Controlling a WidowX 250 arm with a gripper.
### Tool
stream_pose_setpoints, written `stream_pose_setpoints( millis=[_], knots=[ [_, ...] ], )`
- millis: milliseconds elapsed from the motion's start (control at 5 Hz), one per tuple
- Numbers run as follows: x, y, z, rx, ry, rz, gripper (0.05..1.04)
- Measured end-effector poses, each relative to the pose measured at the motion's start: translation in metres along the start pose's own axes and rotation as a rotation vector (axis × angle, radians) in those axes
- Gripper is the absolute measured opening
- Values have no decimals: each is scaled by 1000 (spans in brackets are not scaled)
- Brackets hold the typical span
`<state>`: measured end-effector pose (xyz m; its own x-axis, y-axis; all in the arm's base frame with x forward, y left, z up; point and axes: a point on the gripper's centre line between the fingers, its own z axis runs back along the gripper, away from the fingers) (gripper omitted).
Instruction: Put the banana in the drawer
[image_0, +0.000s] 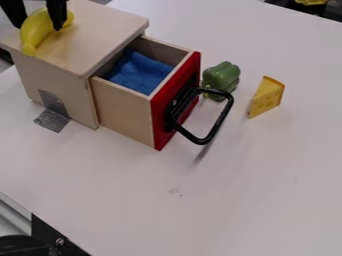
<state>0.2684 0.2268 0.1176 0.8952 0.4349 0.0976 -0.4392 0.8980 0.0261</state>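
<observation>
My gripper picks up the banana by its curved middle next, to put the banana in the open drawer.
The black gripper is at the upper left, low over the wooden cabinet's top, with its fingers spread apart and open. The yellow banana lies on that top, partly between the fingers; the right one covers part of it. Whether they touch it I cannot tell. The drawer is pulled out toward the right, with a red front and a black loop handle. Blue cloth lies inside it.
The wooden cabinet stands on a white table, with silver tape at its base. A green pepper is behind the drawer's front, and a yellow cheese wedge lies farther right. Dark hardware occupies the lower left corner.
</observation>
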Motion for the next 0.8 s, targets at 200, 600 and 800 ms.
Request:
stream_pose_setpoints(
  millis=[200, 600, 800],
  knots=[
    [-3, -7, -7, -3, 2, -24, 698],
    [4, -69, 4, -40, -32, -152, 546],
    [0, -113, 2, -61, -22, -224, 546]
  ],
)
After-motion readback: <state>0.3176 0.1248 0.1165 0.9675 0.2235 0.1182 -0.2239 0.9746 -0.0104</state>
